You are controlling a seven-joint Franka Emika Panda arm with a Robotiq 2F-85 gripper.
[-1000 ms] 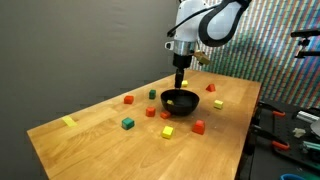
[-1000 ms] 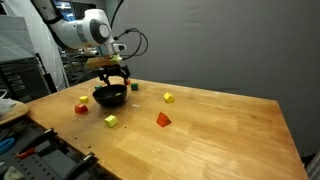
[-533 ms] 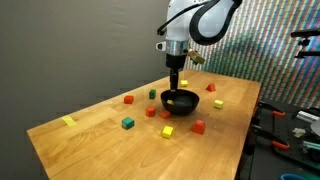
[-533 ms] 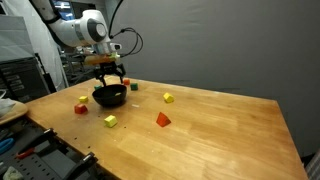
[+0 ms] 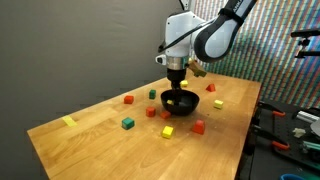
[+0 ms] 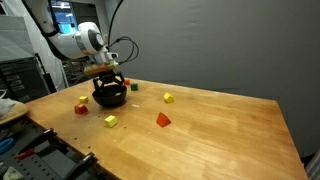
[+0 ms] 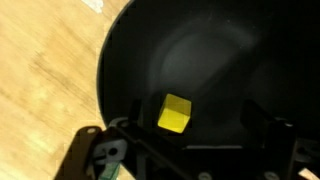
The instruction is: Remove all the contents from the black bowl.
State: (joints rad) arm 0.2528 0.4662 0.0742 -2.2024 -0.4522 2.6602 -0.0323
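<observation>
My open fingers are on both sides of the yellow block but still above it. My gripper needs to lower before it closes, because it would miss the block if it closed now.
The black bowl [image 5: 188, 103] [image 6: 102, 99] stands on the wooden table, and its glossy inside [image 7: 135, 55] fills the wrist view. One yellow block [image 7: 175, 113] lies on the bowl's floor; it is the only content I can see. My gripper [image 5: 178, 91] [image 6: 110, 86] [image 7: 190, 125] points straight down and reaches into the bowl. It is open, with dark fingers [image 7: 262, 115] standing either side of the yellow block, which sits closer to the left one. Nothing is held.
Small blocks lie scattered round the bowl: red [image 5: 128, 99] [image 5: 199, 126] [image 6: 162, 119], green [image 5: 127, 123] [image 6: 134, 87] and yellow [image 5: 167, 130] [image 6: 110, 120] [image 6: 168, 97]. A yellow tape strip [image 5: 68, 121] lies near a table corner. Benches with tools stand beyond the table edges.
The arm has lowered, bringing the open gripper from above the bowl down into it. The blocks on the table have not moved.
</observation>
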